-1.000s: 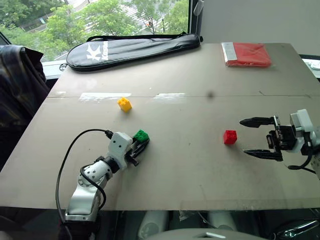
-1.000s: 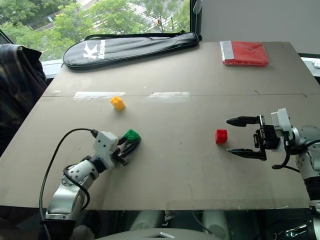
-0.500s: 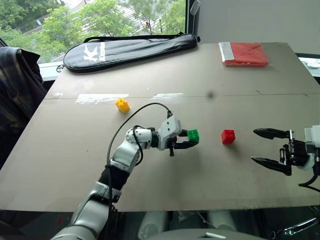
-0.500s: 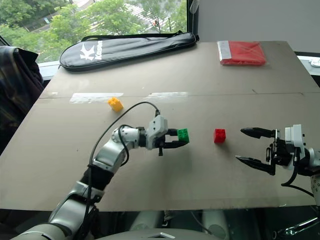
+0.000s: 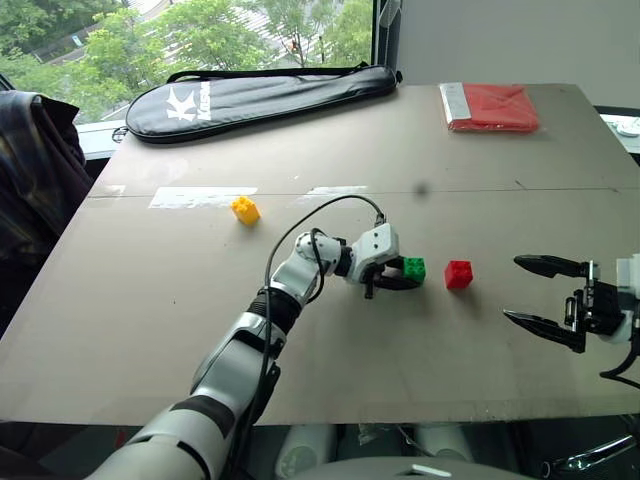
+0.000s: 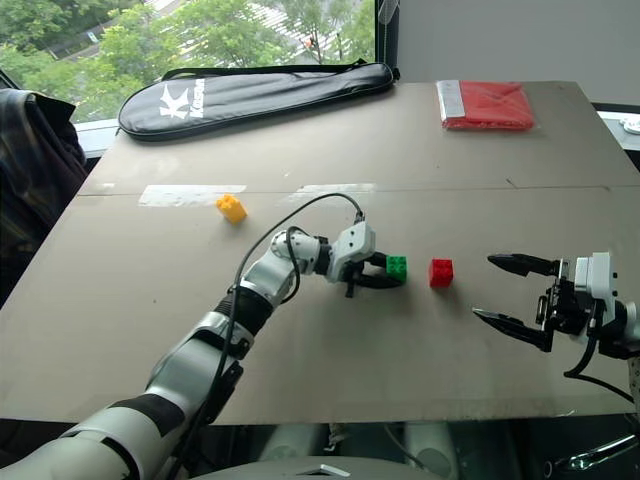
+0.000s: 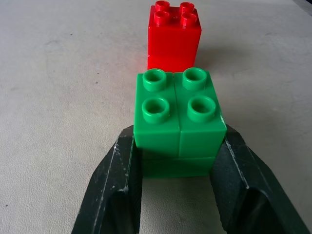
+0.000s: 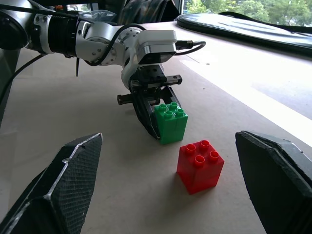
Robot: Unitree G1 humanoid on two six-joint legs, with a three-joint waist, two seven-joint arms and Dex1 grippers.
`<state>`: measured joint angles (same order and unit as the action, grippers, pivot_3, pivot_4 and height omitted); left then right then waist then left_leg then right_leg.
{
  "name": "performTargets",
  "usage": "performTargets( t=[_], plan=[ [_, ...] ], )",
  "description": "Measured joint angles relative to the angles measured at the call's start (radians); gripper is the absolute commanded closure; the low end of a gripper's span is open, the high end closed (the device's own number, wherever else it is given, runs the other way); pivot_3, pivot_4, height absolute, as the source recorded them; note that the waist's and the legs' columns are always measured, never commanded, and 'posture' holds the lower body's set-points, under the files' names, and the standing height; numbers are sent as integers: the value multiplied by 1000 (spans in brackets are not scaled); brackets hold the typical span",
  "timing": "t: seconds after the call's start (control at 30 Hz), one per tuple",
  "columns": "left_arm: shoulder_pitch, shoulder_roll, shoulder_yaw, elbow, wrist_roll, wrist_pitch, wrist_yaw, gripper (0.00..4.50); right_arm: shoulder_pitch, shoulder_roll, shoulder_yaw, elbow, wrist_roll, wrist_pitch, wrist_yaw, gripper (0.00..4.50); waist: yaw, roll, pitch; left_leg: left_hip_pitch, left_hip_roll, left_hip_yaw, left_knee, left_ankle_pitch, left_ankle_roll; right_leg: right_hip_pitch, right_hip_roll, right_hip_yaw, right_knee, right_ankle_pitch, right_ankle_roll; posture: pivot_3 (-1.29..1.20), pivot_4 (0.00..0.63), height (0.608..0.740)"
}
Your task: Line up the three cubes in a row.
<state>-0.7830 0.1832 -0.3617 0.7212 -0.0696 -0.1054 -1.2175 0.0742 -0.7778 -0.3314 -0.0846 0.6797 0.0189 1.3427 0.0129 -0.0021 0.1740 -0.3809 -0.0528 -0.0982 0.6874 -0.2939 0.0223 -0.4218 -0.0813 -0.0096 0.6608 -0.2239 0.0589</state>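
Note:
The green cube (image 5: 413,269) (image 7: 179,122) sits low on the tabletop beside the red cube, so the green cube would stand. My left gripper opens now.
My left gripper (image 5: 406,277) is shut on the green cube (image 5: 413,269) at mid-table, its black fingers (image 7: 119,180) clamping the cube's two sides. The green cube sits low over the table, just left of the red cube (image 5: 459,274), with a small gap between them. In the left wrist view the red cube (image 7: 174,36) stands straight beyond the green cube (image 7: 179,122). The yellow cube (image 5: 245,209) lies alone further back on the left. My right gripper (image 5: 514,290) is open at the right, level with the table and pointing toward the red cube, with nothing between its fingers (image 8: 63,185).
A long black racket bag (image 5: 260,95) lies along the far edge, and a flat red packet (image 5: 490,107) sits at the far right corner. A plaid garment (image 5: 35,170) hangs off the table's left side. Shiny tape strips (image 5: 200,196) cross the table near the yellow cube.
My left gripper has carried the green cube from the front left across to the right, stopping beside the red cube. My right gripper has drawn back a little to the right, still open.

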Motion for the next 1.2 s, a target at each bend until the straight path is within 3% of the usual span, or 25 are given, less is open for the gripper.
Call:
performTargets(
  t=[0.23,0.3,0.33,0.43,0.6,0.8,0.87,1.0,1.13,1.2],
  plan=[
    [-2,-3,6,15,12,-21,-2,3209,-6,0,0,-6,-11,1,0,0,0,0,0,0,0,0,0,0,0,0,0,0,0,0,0,0,150,701],
    [-2,-3,8,16,16,-24,-2,2151,-17,0,1,-5,-15,0,3,0,0,0,0,0,0,0,0,0,0,0,0,0,0,0,0,0,150,701],
    [-2,-3,8,18,24,-27,-1,1980,-20,0,1,-5,-17,0,3,0,0,0,0,0,0,0,0,0,0,0,0,0,0,0,0,0,150,701],
    [-1,-1,7,20,38,-48,4,672,-35,0,7,-5,-25,0,4,0,-1,0,0,1,0,0,1,0,0,0,0,0,1,0,0,0,150,701],
    [29,37,20,-19,27,-46,-9,672,-52,0,11,10,-34,0,9,0,-7,0,0,1,1,0,1,0,0,0,1,1,2,1,0,0,150,701],
    [210,181,101,-290,-41,87,-14,672,-71,5,29,50,-45,-3,26,0,-31,0,0,2,3,1,0,0,0,0,2,3,2,1,0,0,150,701],
    [345,244,172,-460,-105,157,3,672,-74,11,38,70,-58,-4,24,0,-27,1,0,1,3,1,0,0,-1,-1,2,3,1,1,0,0,150,701],
    [469,264,294,-650,-213,200,71,672,-81,14,45,87,-67,-9,26,0,-14,0,0,0,2,-1,1,0,0,0,-4,2,0,1,0,0,150,701],
    [530,299,417,-769,-270,244,164,672,-85,19,46,86,-55,-6,43,0,-2,0,0,1,2,-1,0,0,0,0,-4,1,1,1,-1,0,150,701],
    [596,312,556,-789,-288,256,278,672,-89,34,46,80,-33,3,46,0,-7,1,0,2,3,-1,0,0,0,0,-4,1,1,1,-1,0,150,701]
  ],
)
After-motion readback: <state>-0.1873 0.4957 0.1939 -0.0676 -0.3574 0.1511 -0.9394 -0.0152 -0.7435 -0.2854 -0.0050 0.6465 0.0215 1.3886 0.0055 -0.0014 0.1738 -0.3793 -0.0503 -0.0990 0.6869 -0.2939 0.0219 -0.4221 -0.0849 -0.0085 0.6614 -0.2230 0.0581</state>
